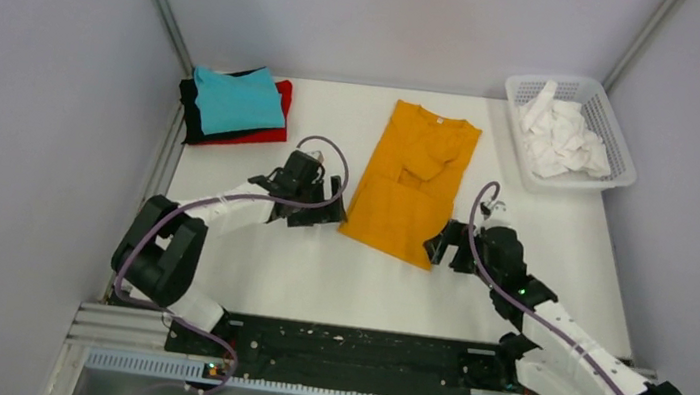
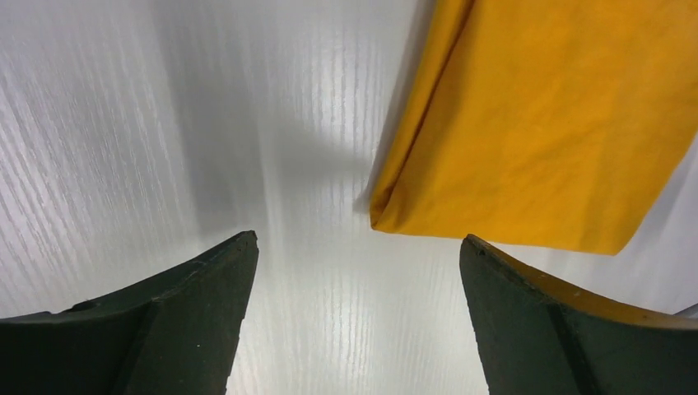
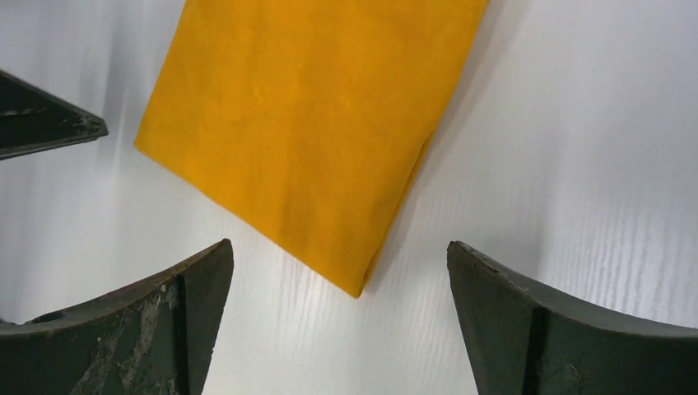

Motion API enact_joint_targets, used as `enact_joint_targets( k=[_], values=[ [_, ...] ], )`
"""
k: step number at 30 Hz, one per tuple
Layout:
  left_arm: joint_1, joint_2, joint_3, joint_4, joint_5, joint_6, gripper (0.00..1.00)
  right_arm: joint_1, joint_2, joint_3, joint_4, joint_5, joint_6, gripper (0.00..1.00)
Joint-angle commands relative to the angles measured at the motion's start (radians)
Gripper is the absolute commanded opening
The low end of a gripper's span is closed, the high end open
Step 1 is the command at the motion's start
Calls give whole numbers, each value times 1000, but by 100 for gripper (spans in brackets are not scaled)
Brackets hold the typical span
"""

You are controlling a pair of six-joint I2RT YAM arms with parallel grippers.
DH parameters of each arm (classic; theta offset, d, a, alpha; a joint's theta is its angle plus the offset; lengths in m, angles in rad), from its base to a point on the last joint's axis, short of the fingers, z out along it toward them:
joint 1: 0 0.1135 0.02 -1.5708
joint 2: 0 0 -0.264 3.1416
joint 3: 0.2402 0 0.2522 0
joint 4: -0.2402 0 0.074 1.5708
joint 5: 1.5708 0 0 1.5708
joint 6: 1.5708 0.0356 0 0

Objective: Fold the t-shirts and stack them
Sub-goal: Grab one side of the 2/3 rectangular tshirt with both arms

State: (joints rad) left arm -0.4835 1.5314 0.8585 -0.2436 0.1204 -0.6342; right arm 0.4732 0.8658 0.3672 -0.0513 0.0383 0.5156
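Next, my left gripper pinches the mustard-orange t-shirt [image 1: 414, 180] at its near left corner to fold the near end over toward the collar.
The mustard-orange t-shirt [image 1: 414, 180] lies flat mid-table, folded lengthwise into a long strip, collar at the far end. My left gripper [image 1: 331, 211] is open and empty just left of its near left corner, which shows in the left wrist view [image 2: 527, 123]. My right gripper [image 1: 443, 246] is open and empty just right of its near right corner, which shows in the right wrist view [image 3: 313, 132]. Neither touches the cloth. Folded teal [image 1: 237, 100], black [image 1: 186, 102] and red [image 1: 268, 134] t-shirts lie stacked at the far left.
A white lattice basket [image 1: 615, 119] with white crumpled cloth stands at the far right corner. Grey walls close in the left, back and right sides. The left gripper's fingertip [image 3: 49, 123] shows at the left edge of the right wrist view.
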Motion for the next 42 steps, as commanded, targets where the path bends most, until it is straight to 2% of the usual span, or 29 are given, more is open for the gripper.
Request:
enact_joint_targets(
  k=[1,13,19,29,35,42],
  values=[
    [-2,43,6,83,21,-30,91,-7,-101,-80,128,-134,78,99],
    [-6,200,13,168,177,-59,57,-6,-69,-67,11,-44,53,99],
    [-45,189,-39,173,171,-83,55,-7,-47,-46,-17,-18,40,99],
    [-66,170,-95,109,76,-110,44,-7,-47,-43,-26,-35,29,99],
    [-98,112,-94,-2,-29,-115,43,-6,-33,-42,-36,-60,24,98],
    [-140,105,-87,-27,-46,-125,42,-7,-12,-43,-30,-74,20,98]
  ],
)
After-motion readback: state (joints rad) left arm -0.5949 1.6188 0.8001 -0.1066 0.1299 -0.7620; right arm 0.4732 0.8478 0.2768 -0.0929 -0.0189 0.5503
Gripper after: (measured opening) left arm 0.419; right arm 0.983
